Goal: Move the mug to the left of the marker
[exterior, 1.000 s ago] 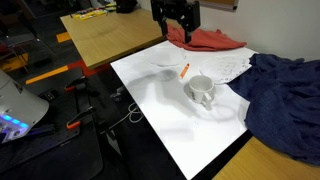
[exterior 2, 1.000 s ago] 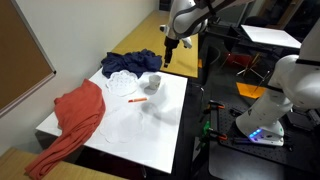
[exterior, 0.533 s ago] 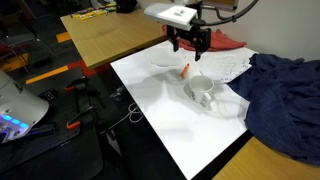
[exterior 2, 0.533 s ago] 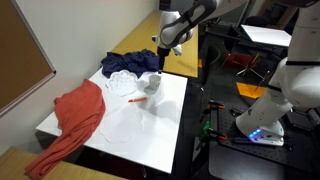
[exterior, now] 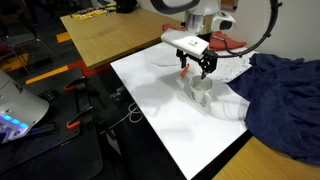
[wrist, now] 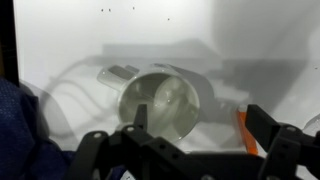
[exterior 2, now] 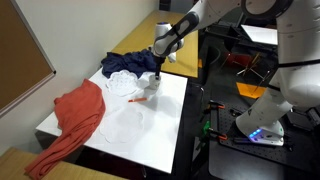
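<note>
I should lower my gripper to the mug's rim (exterior: 193,80) (wrist: 197,113) before closing on it. My gripper's fingers are on either side of the mug's rim but above it, so they would miss if I closed now.
A white mug (exterior: 201,94) stands upright on the white table (exterior: 170,115), handle toward the front. It also shows in an exterior view (exterior 2: 151,83) and in the wrist view (wrist: 160,100). An orange marker (exterior: 184,70) lies just behind it, also seen in an exterior view (exterior 2: 139,100) and at the right in the wrist view (wrist: 246,130). My gripper (exterior: 197,70) is open, low over the mug and partly hiding it. In the wrist view the gripper (wrist: 200,125) has one finger over the mug's opening and the other outside, beside the marker.
A dark blue cloth (exterior: 280,95) lies close beside the mug, also at the wrist view's left edge (wrist: 20,130). A red cloth (exterior: 215,40) lies at the table's back. White paper (exterior: 225,65) lies by the blue cloth. A wooden desk (exterior: 110,35) adjoins the table.
My gripper has come down from higher up to just over the mug, staying open. Mug and marker have not moved.
</note>
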### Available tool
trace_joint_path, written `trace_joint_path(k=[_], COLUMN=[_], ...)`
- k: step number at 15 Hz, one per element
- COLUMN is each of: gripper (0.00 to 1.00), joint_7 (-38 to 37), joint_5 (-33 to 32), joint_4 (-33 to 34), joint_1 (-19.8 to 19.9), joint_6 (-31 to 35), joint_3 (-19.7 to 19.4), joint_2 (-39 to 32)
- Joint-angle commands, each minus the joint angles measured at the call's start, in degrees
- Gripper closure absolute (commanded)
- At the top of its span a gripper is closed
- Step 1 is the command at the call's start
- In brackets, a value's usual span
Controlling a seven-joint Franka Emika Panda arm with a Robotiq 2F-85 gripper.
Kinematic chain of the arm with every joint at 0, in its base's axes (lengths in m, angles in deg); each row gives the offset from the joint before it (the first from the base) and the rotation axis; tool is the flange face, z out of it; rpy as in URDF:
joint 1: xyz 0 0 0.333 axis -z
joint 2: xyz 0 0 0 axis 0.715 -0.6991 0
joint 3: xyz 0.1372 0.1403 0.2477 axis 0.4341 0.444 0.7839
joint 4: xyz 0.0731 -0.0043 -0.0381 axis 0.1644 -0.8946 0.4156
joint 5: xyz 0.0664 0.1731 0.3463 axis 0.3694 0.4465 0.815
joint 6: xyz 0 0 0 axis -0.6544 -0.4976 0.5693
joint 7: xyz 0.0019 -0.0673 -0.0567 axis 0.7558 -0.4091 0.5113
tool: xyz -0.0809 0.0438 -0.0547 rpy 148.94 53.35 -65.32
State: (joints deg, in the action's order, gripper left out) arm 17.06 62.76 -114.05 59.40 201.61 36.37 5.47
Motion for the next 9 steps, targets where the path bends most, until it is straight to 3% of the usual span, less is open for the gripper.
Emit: trace_joint_path(k=[1, 9], gripper=[0.00, 0.00], joint_7=[-3.31, -4.48], joint_5=[-1.98, -3.18], joint_4=[4.86, 9.79], joint_1=[1.84, 2.63], joint_6=[-1.02, -2.10], joint_3=[1.82, 3.47], joint_2=[-4.70, -10.48])
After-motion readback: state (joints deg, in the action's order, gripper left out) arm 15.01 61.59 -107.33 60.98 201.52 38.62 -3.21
